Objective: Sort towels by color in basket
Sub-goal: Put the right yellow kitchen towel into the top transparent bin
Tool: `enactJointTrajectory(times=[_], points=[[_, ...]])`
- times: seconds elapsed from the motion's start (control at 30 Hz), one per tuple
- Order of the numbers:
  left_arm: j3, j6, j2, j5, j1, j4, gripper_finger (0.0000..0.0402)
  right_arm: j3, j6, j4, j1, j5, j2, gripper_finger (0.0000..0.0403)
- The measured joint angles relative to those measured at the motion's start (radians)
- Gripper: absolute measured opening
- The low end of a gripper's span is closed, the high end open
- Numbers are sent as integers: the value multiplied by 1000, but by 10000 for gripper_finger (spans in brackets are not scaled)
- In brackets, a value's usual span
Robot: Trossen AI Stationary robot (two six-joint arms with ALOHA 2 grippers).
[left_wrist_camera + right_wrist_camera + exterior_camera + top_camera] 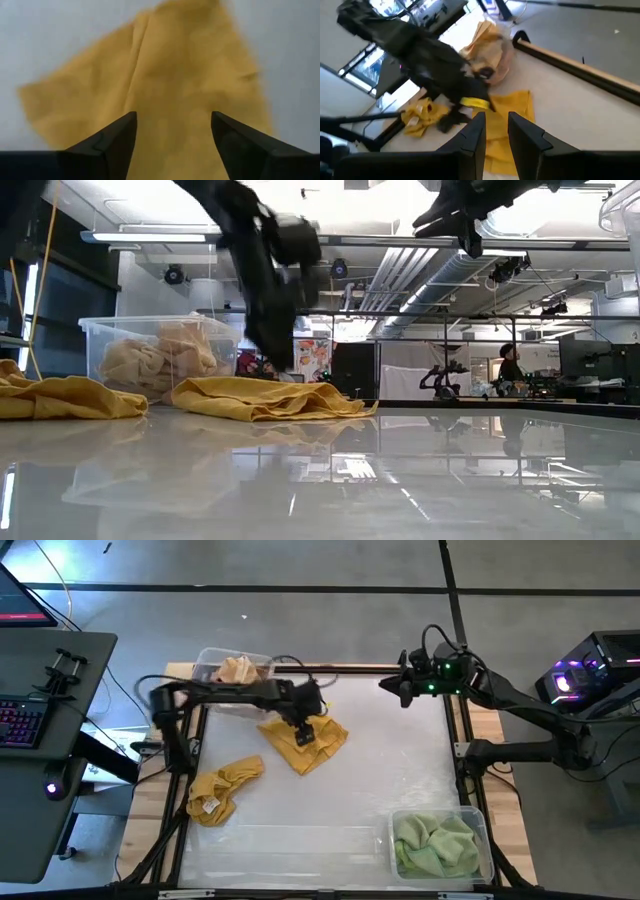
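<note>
My left gripper will next pick up the mustard towel by its middle (308,743) (170,120), so that it can sort the towel into the basket with the peach-orange towels.
A mustard yellow towel (327,747) lies spread on the table at mid-left, its underside flat on the surface. My left gripper (173,127) points down just above it, open, one finger over each side of the cloth's middle (175,65). In the low view the gripper (272,340) hangs close over this towel (265,398). A second mustard towel (225,790) lies crumpled nearer the left edge. My right gripper (496,127) hovers high at the far right (395,688), open by a narrow gap and holding nothing.
A clear basket (210,660) at the far left holds peach-orange towels (237,670). Another clear basket (480,825) at the near right holds light green towels (435,845). The table's middle and far right are bare white surface. A black frame rail (360,667) runs along the far edge.
</note>
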Motion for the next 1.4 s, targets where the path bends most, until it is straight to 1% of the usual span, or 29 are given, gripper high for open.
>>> enactJointTrajectory(times=[0.13, 0.23, 0.3, 0.33, 0.43, 0.47, 0.5, 0.6, 0.67, 0.73, 0.83, 0.93, 1.03, 1.1, 1.17, 1.33, 1.4], points=[[0, -54, 146, -17, -3, 6, 245, 0, -20, -41, 0, -32, -23, 75], [16, -85, 210, -28, -11, 11, 218, 0, -48, -80, 0, -32, -51, 75], [20, -87, 231, -43, -22, 25, 178, 0, -66, -103, 0, -32, -74, 75], [20, -87, 233, -48, -27, 33, 151, 0, -72, -113, 0, -28, -87, 75], [20, -88, 229, -55, -40, 43, 51, 0, -81, -123, 0, -8, -125, 75], [25, -96, 216, -57, -41, 35, 27, 0, -84, -122, 0, 3, -138, 75], [31, -105, 204, -63, -41, 31, 17, 0, -88, -122, 0, 21, -151, 75], [67, -121, 144, -101, -40, -49, 14, 0, -99, -122, 0, 86, -182, 75], [123, -121, 65, -133, -42, -81, 6, 0, -99, -120, 0, 137, -194, 75], [176, -109, -27, -195, -48, -121, 5, 0, -117, -116, -1, 162, -198, 75], [232, -49, -147, -355, -55, -177, 4, 0, -157, -107, -2, 175, -195, 75], [261, 54, -273, -547, -43, -170, 2, 0, -169, -91, -2, 206, -181, 75], [266, 224, -378, -741, -3, -179, 1, 0, -184, -75, -3, 242, -167, 75], [264, 295, -417, -817, 49, -200, 1, 0, -189, -61, -3, 253, -158, 75], [262, 312, -438, -804, 124, -245, 1, 0, -188, -41, -3, 257, -146, 75], [262, 297, -452, -660, 341, -432, 1, 0, -166, -11, -3, 256, -128, 75], [251, 293, -445, -593, 394, -448, 1, 0, -145, -12, -3, 257, -127, 75]])
